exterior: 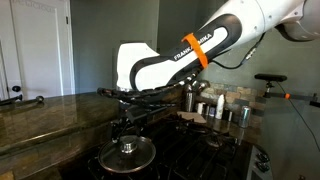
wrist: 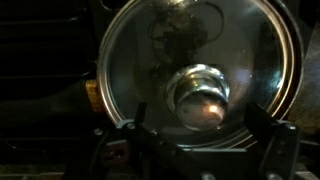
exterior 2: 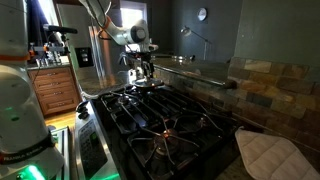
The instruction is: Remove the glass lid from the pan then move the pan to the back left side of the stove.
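Note:
My open fingers have their ends level with the sides of the knob, so my gripper closes on the knob next.
The glass lid, with a shiny metal rim and a central metal knob, sits on the pan and fills the wrist view. It also shows in both exterior views. The dark pan is mostly hidden under it, on the black stove. My gripper is open, with one finger on each side of the knob, just above the lid and not touching it. It shows in both exterior views.
Steel canisters and small bottles stand at the back of the stove. A brown stone countertop lies beside it. A quilted white mat lies near the stove's corner. A stone backsplash runs along one side.

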### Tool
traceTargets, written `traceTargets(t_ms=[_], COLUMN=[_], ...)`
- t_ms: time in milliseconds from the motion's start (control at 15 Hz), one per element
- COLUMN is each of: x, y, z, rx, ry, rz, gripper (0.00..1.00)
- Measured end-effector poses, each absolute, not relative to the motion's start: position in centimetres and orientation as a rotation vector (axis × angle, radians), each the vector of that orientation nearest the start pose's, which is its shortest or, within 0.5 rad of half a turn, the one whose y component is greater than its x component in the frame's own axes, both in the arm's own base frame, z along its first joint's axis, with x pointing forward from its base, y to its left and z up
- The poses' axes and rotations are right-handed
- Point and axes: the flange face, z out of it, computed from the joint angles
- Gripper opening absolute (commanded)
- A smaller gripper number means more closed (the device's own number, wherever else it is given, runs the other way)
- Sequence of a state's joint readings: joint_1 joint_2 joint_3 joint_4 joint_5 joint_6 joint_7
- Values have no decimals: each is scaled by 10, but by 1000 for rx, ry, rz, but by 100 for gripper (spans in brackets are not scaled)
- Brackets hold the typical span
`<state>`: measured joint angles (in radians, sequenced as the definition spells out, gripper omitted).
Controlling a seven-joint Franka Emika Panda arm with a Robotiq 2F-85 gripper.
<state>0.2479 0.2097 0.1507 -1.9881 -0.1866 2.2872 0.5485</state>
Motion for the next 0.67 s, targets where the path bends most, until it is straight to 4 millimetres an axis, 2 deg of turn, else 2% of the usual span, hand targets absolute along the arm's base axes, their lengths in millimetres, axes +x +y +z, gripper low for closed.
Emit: traceTargets(t_ms=[67,467,667], x=[558,557,558], y=[228,231,232], z=[369,367,367], rx=[-3194,-3195,-3194], ry=[60,49,50], rz=[-216,-210,-212], gripper=[71,24,24])
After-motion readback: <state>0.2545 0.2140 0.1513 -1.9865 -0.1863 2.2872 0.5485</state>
